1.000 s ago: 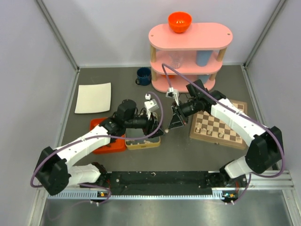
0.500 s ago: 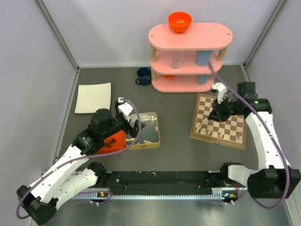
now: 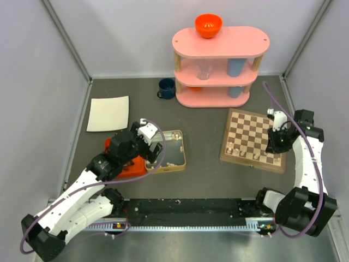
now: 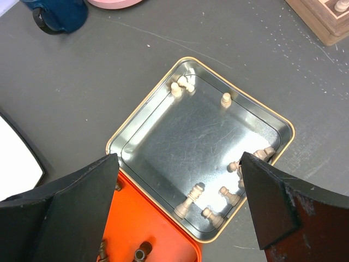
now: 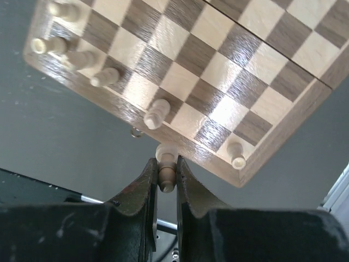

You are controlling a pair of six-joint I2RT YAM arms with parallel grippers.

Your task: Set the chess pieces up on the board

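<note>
The pale piece hangs too high above the free light square near the board's edge and would drop, so I must lower it about 7 cm before my right gripper releases it.
The board (image 3: 253,131) lies right of centre with a few pale chess pieces (image 3: 242,154) along its near edge. In the right wrist view, several pale pieces (image 5: 155,113) stand along that edge of the board (image 5: 218,71). My right gripper (image 5: 166,173) is shut on one pale piece (image 5: 166,164), held high above the board's near right edge (image 3: 272,146). My left gripper (image 4: 180,202) hangs open and empty above the silver tin (image 4: 191,131), which holds several pale pieces (image 4: 191,199). Dark pieces (image 4: 142,252) lie in the orange tray (image 4: 158,229).
A pink three-tier shelf (image 3: 221,60) with an orange bowl (image 3: 208,24) on top stands at the back. A blue mug (image 3: 166,87) sits to its left, and a white sheet (image 3: 108,113) lies at the far left. The tin (image 3: 173,154) adjoins the tray (image 3: 114,146).
The two grippers met at mid-table a second ago. The left one opened and drew back over the tin. The right arm swung right with the pale piece to the board's right side.
</note>
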